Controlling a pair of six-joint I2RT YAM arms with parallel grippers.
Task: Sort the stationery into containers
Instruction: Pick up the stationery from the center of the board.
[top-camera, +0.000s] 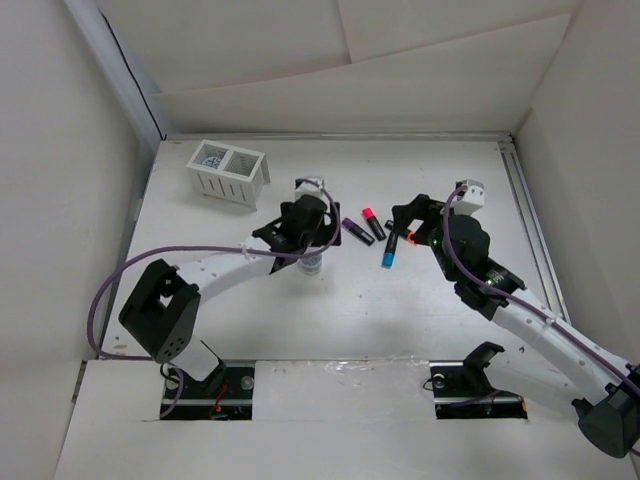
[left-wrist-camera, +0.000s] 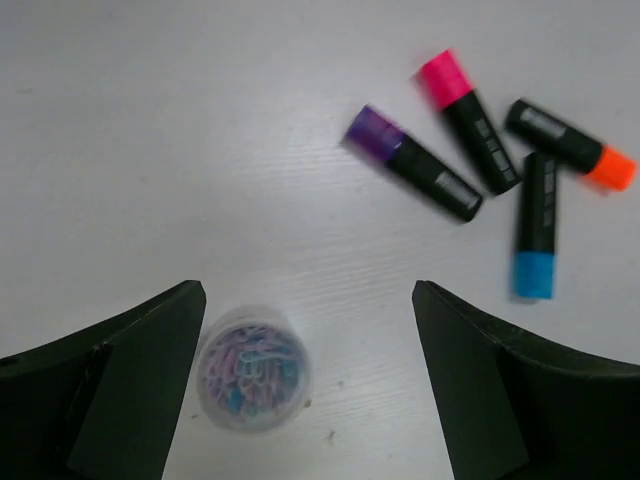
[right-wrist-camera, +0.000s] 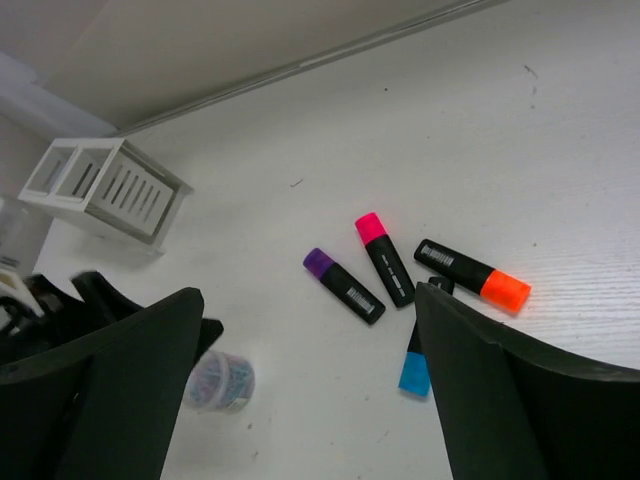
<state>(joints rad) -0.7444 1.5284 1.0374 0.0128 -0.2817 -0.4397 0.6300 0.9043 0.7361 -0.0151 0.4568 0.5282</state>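
Note:
The clear tub should be grabbed next by its round side (top-camera: 310, 264) with my left gripper, so its base stays free to enter the container (top-camera: 228, 170).
Four short black markers lie together mid-table: purple-capped (left-wrist-camera: 412, 163), pink-capped (left-wrist-camera: 468, 120), orange-capped (left-wrist-camera: 570, 143) and blue-capped (left-wrist-camera: 536, 225). A small clear round tub of coloured paper clips (left-wrist-camera: 252, 368) stands on the table, left of them. My left gripper (left-wrist-camera: 310, 300) hangs open above the tub, which sits close to the left finger, untouched. The right gripper (right-wrist-camera: 308, 300) is open over the markers, holding nothing; its right finger covers part of the blue marker (right-wrist-camera: 416, 360). The white slatted two-compartment container (top-camera: 228, 170) stands at the far left.
White walls close the table at the back and both sides. A metal rail (top-camera: 530, 220) runs along the right edge. Both arms' cables loop over the near half of the table.

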